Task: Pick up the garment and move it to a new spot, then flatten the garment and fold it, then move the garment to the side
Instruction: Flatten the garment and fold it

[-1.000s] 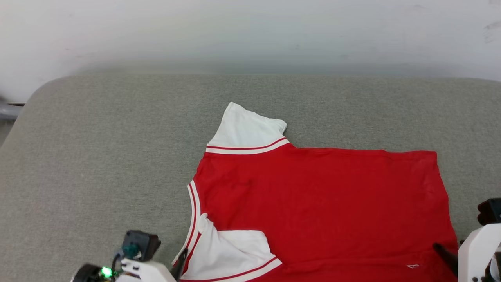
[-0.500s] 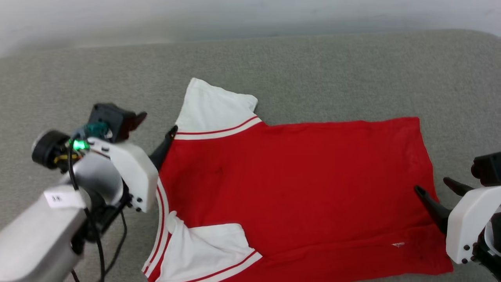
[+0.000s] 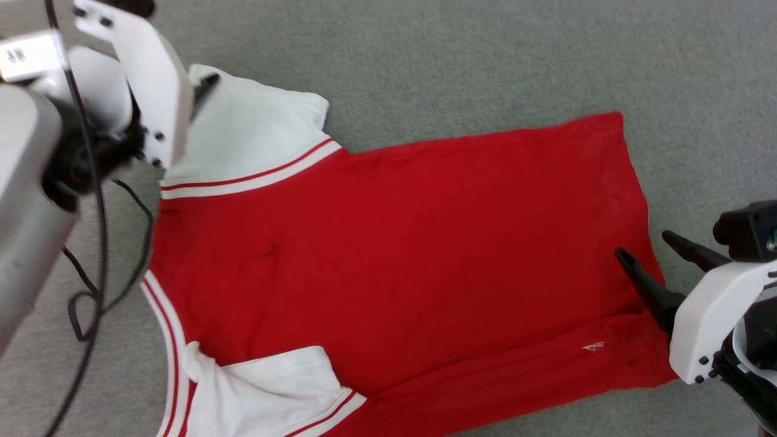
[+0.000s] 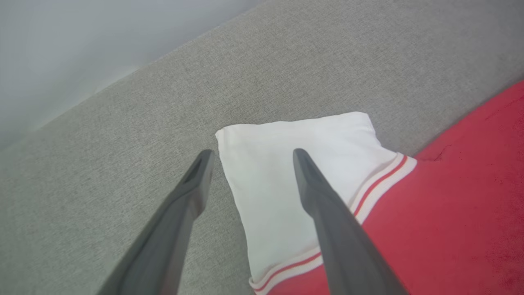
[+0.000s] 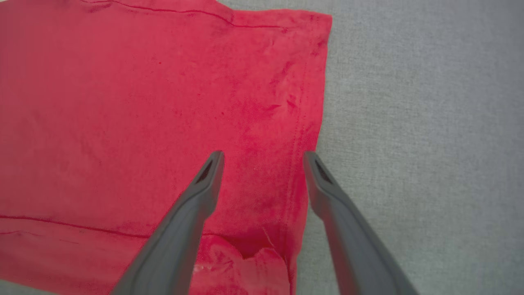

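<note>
The left gripper grabs the far white sleeve by its outer edge point(image 3: 195, 75) next, since the near sleeve is already folded in over the red body point(image 3: 415, 240) and the far one still sticks out.
The garment point(image 3: 394, 243), a red jersey shirt with white sleeves and striped trim, lies spread flat on the grey cushion with its neck to the left and its hem to the right. My left gripper point(image 4: 251, 153) hovers open over the far white sleeve point(image 4: 262, 180), one finger on either side of the sleeve's outer corner. My right gripper point(image 3: 642, 244) stands open at the hem. In the right wrist view the right gripper point(image 5: 264, 155) straddles the hem edge of the garment point(image 5: 123, 102), one finger over red cloth and the other at the edge. Neither gripper holds anything.
The near sleeve point(image 3: 267, 388) is folded in over the body, and the near side edge is turned over, showing a small white label point(image 3: 593, 346). A black cable point(image 3: 97, 243) hangs from my left arm. Bare grey cushion point(image 3: 455, 54) lies beyond the garment, with a pale wall point(image 4: 61, 49) behind it.
The head camera has tilted down, so the whole picture has shifted. My left arm has reached forward from the near collar to the far sleeve. Both grippers have stayed open.
</note>
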